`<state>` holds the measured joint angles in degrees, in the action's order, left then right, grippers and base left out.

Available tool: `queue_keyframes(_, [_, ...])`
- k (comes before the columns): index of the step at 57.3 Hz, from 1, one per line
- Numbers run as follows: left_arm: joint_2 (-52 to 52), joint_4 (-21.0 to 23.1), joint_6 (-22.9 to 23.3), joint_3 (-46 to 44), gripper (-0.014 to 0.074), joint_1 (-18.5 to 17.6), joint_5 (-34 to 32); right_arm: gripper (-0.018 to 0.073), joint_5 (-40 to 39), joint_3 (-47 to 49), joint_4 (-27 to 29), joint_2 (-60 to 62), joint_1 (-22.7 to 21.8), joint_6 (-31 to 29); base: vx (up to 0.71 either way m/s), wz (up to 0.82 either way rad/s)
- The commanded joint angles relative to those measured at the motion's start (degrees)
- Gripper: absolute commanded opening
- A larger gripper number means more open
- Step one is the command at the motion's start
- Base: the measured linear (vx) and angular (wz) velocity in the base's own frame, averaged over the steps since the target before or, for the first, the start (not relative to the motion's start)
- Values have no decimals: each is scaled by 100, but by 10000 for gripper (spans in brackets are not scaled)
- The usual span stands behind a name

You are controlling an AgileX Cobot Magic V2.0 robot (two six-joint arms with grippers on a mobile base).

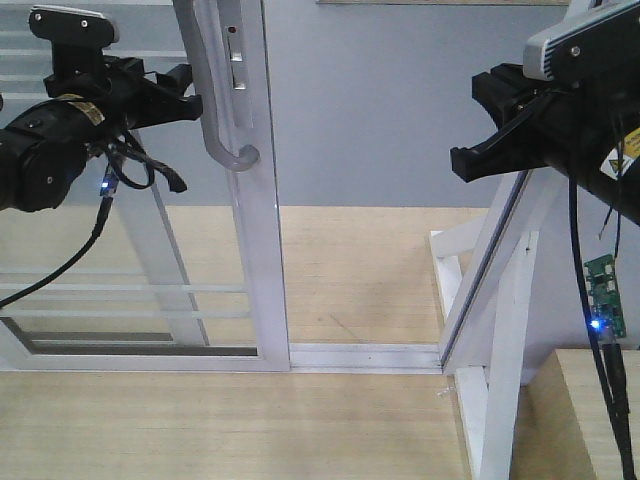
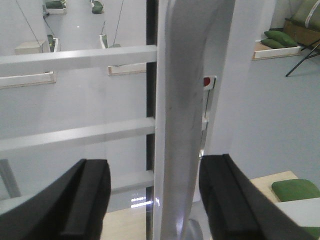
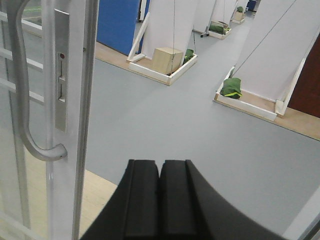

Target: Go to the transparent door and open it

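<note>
My left gripper is to open the transparent door, so next it needs to grab the door's curved grey handle by the upright shaft (image 1: 205,85).
The transparent door (image 1: 130,250) is a clear glass panel with thin white bars and a white stile (image 1: 262,250). Its curved grey handle (image 1: 222,120) hangs on that stile. My left gripper (image 1: 188,90) is open at the handle, high on its shaft. In the left wrist view the handle (image 2: 187,110) stands between the two black fingers (image 2: 87,200), nearer the right one; contact cannot be told. My right gripper (image 1: 468,160) is shut and empty, out to the right of the door. In the right wrist view (image 3: 160,167) it faces the floor beyond, with the handle (image 3: 22,100) at far left.
A gap lies between the door stile and the white jamb (image 1: 500,240) on the right. The floor track (image 1: 360,355) runs along the bottom. A white brace (image 1: 505,380) supports the jamb. A cardboard box (image 3: 167,59) and a green bag (image 3: 231,87) lie beyond.
</note>
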<state>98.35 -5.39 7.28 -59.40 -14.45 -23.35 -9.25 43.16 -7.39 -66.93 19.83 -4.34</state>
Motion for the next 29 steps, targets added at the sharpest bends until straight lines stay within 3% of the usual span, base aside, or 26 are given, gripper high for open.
queue_keyframes(1, [-76,-230,269,-445,514,-51,-514,-8,-525,160,-5,148,-33,-37,0,0])
queue_keyframes(29, [748,-261,676,-1635,497,-57,-349,-8,-525,160,-9,148,-33,-58,0,0])
